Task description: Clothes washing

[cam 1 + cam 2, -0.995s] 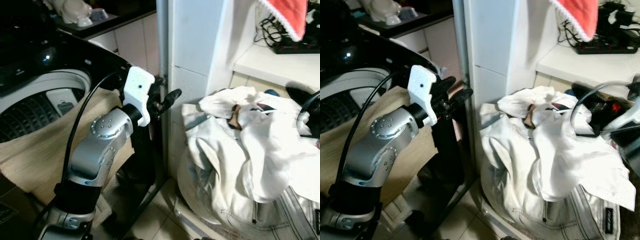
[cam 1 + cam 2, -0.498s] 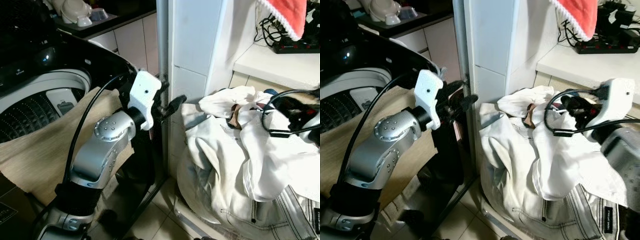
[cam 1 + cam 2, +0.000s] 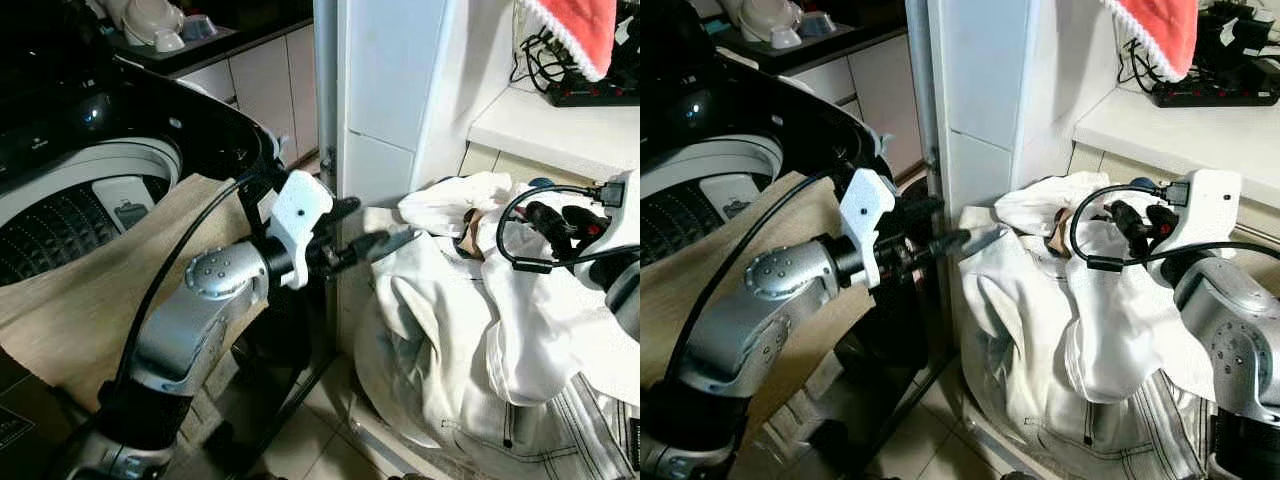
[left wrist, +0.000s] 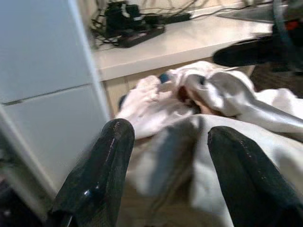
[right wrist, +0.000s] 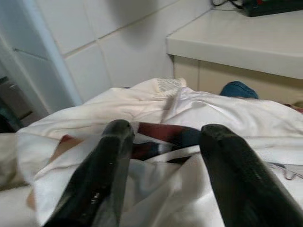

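The white garment needs to go into the washer. Next, my right gripper will grab it by its bunched top fold [image 5: 168,156].
A heap of white clothes [image 3: 470,300] fills a basket on the floor at the right, with a patch of dark red and blue showing in its top folds. My left gripper [image 3: 365,225] reaches from the left and stands open at the heap's left edge, its fingers [image 4: 111,156] apart just short of the white cloth. Over the top right of the heap, my right gripper [image 3: 1138,216] is open too, with nothing between its fingers [image 5: 227,165]. A top-loading washing machine [image 3: 70,220] stands open at the left.
A beige cloth [image 3: 90,300] hangs over the washer's front rim. A white tiled pillar [image 3: 390,90] stands between washer and heap. Behind the heap a white ledge [image 3: 560,125] carries a power strip [image 3: 590,95] with cables; a red towel [image 3: 575,30] hangs above.
My left gripper has swung right and stretched out from the pillar to the heap's edge. My right arm has come in from the right and settled over the heap.
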Robot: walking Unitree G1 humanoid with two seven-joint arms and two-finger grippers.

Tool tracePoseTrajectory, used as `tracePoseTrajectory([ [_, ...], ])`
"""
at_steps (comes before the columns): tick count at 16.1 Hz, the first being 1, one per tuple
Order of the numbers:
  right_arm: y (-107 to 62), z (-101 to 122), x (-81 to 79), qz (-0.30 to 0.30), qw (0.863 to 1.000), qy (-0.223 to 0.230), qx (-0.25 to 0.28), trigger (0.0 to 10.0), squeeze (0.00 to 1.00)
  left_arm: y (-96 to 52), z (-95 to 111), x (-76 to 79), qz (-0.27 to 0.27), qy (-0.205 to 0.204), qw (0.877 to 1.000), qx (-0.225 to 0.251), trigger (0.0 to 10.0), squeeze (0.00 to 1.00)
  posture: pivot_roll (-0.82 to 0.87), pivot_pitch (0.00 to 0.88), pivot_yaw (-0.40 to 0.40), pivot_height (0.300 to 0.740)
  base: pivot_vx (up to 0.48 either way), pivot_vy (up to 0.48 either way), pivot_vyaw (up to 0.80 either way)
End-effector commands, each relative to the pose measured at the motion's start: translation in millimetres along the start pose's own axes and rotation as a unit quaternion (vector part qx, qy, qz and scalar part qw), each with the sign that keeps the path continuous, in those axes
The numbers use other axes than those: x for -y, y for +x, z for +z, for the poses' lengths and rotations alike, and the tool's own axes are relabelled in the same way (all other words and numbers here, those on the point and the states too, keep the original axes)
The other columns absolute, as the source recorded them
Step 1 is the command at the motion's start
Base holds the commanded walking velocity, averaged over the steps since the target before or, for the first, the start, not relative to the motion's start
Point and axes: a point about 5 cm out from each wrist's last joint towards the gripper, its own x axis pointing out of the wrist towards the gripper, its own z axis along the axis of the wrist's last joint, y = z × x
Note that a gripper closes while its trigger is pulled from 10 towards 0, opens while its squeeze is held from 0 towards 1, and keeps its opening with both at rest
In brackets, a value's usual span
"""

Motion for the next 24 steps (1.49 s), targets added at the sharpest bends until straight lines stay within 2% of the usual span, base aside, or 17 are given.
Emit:
tracePoseTrajectory([
  [1,2.3,1.3,0.7,-0.02,1.0,0.006,-0.003,10.0,1.0,-2.7,6.7,3.4,-0.021,0.006,1.0,0.012,10.0,0.0,-0.2,0.0,0.064,0.74,0.0,0.0,0.0],
  [4,4.1,-3.8,-4.8,-0.018,0.999,0.032,-0.022,10.0,1.0,-4.7,5.2,3.4,-0.026,0.014,1.0,0.005,10.0,0.0,-0.2,0.0,0.061,0.74,0.0,0.0,0.0],
  [6,4.2,-11.0,-7.5,-0.022,0.998,0.023,-0.055,10.0,0.99,-5.7,6.1,5.0,-0.032,0.016,0.999,0.006,10.0,0.0,-0.19,0.0,0.059,0.74,0.0,0.0,0.0],
  [7,3.6,-16.3,-8.2,-0.027,0.997,0.013,-0.078,10.0,0.0,-6.5,6.5,6.3,-0.04,0.018,0.999,0.005,10.0,0.0,-0.19,0.0,0.058,0.74,0.0,0.0,0.0],
  [9,-0.6,-34.7,-4.3,-0.059,0.989,-0.009,-0.137,10.0,0.0,-8.2,5.6,8.1,-0.051,0.025,0.998,-0.001,10.0,0.0,-0.19,0.0,0.056,0.74,0.0,0.0,0.0],
  [13,-3.1,-46.6,-7.9,-0.027,0.986,0.023,-0.16,10.0,0.0,-8.1,6.0,8.6,-0.058,0.028,0.998,-0.001,10.0,0.0,-0.19,0.0,0.061,0.74,0.0,0.0,0.0],
  [14,-3.6,-45.5,-11.9,-0.005,0.987,0.046,-0.156,4.1,0.0,-7.8,6.3,8.7,-0.06,0.03,0.998,-0.002,10.0,0.0,-0.19,0.0,0.063,0.74,0.0,0.0,0.0],
  [15,-3.8,-44.8,-12.9,0.002,0.987,0.055,-0.153,3.5,0.0,-7.8,6.4,8.8,-0.061,0.031,0.998,-0.002,10.0,0.0,-0.19,0.0,0.063,0.74,0.0,0.0,0.0],
  [16,-4.1,-43.1,-13.7,0.015,0.986,0.074,-0.147,0.0,0.0,-8.0,6.5,9.1,-0.064,0.031,0.997,-0.002,10.0,0.0,-0.2,0.0,0.064,0.74,0.0,0.0,0.0],
  [24,-5.5,-43.9,-10.1,0.019,0.985,0.09,-0.147,0.0,0.0,-8.2,7.2,13.9,-0.083,0.026,0.996,0.001,10.0,0.0,-0.2,0.0,0.062,0.74,0.0,0.0,0.0],
])
